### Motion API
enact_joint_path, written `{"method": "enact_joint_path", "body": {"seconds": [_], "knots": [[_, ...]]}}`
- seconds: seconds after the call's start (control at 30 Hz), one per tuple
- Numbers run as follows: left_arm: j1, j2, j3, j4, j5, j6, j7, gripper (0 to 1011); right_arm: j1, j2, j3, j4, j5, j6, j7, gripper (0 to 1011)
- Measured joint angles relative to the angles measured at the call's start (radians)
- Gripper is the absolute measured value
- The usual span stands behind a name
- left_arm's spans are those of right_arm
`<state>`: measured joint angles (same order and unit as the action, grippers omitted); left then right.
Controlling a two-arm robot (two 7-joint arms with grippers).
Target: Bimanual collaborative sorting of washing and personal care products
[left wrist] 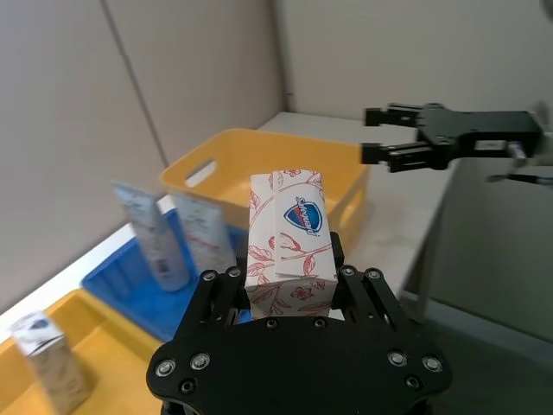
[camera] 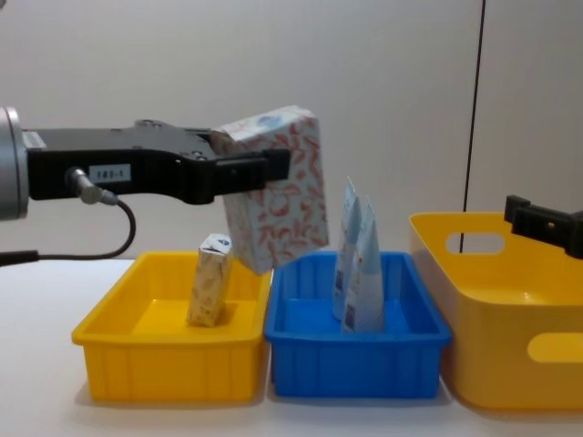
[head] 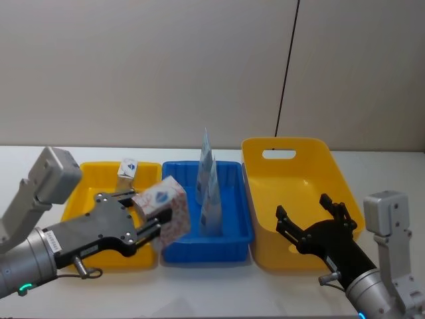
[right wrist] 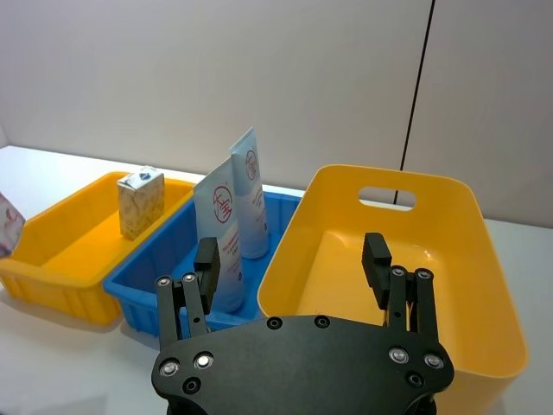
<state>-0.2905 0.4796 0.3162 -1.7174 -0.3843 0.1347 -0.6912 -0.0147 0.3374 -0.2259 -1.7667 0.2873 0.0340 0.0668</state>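
Note:
Next, my right gripper should grip the white pack by its loose end (head: 182, 216) (camera: 308, 200), since my left gripper's fingers already cover one end of the pack.
My left gripper (head: 145, 215) is shut on a white box (head: 163, 209) with a red-orange pattern and a blue logo. In the chest view the box (camera: 274, 188) hangs tilted, high above the seam between the small yellow bin (camera: 164, 373) and the blue bin (camera: 364, 369). A second box (camera: 209, 291) stands in the small yellow bin. Two tall pale tubes (head: 209, 186) stand in the blue bin. My right gripper (head: 311, 214) is open and holds nothing, hovering at the near side of the large yellow bin (head: 312, 143).
The three bins stand in a row on the white table (head: 219, 286), with a plain wall behind. The large yellow bin (right wrist: 449, 259) has nothing in it. Bare table lies in front of the bins.

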Motion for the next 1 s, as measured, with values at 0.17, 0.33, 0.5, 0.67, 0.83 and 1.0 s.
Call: {"method": "enact_joint_path", "body": {"seconds": [0.17,0.33,0.5,0.67,0.83,1.0], "knots": [[-0.034,0.001,0.033,0.036,-0.016,-0.030,-0.072,407,0.000,0.000,0.000,0.000,0.000,0.000,0.000,1000],[-0.075,-0.015,0.069,0.088,-0.027,-0.059,-0.132,407,0.000,0.000,0.000,0.000,0.000,0.000,0.000,1000],[-0.127,-0.045,0.109,0.159,-0.039,-0.100,-0.204,407,0.000,0.000,0.000,0.000,0.000,0.000,0.000,1000],[-0.170,-0.072,0.142,0.224,-0.052,-0.140,-0.270,407,0.000,0.000,0.000,0.000,0.000,0.000,0.000,1000],[-0.206,-0.094,0.169,0.281,-0.065,-0.179,-0.324,407,0.000,0.000,0.000,0.000,0.000,0.000,0.000,1000],[-0.224,-0.102,0.184,0.312,-0.075,-0.203,-0.361,407,0.000,0.000,0.000,0.000,0.000,0.000,0.000,1000]]}}
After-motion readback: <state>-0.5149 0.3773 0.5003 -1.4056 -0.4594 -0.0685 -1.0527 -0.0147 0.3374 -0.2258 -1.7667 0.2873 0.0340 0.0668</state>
